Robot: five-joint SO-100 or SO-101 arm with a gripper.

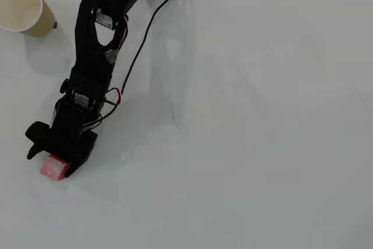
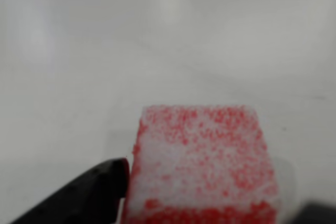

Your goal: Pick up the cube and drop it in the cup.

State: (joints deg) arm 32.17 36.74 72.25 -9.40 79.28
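Note:
Next, my gripper grabs the red cube (image 1: 52, 168) by its two opposite sides, to drop the cube in the cup (image 1: 22, 9).
The red cube (image 1: 52, 168) with whitish scuffed faces lies on the white table at the lower left of the overhead view. It fills the lower middle of the wrist view (image 2: 202, 166). My gripper (image 1: 51, 160) is low over it, open, with a finger on either side. In the wrist view the left finger (image 2: 89, 195) touches the cube's left edge, and the other finger shows only as a dark corner at the bottom right, slightly apart from the cube. The tan paper cup (image 1: 22, 9) stands upright at the top left, well away from the gripper.
The black arm (image 1: 99, 45) runs from the top middle down to the lower left, with a black cable (image 1: 143, 42) trailing beside it. The white table (image 1: 250, 132) stretches to the right.

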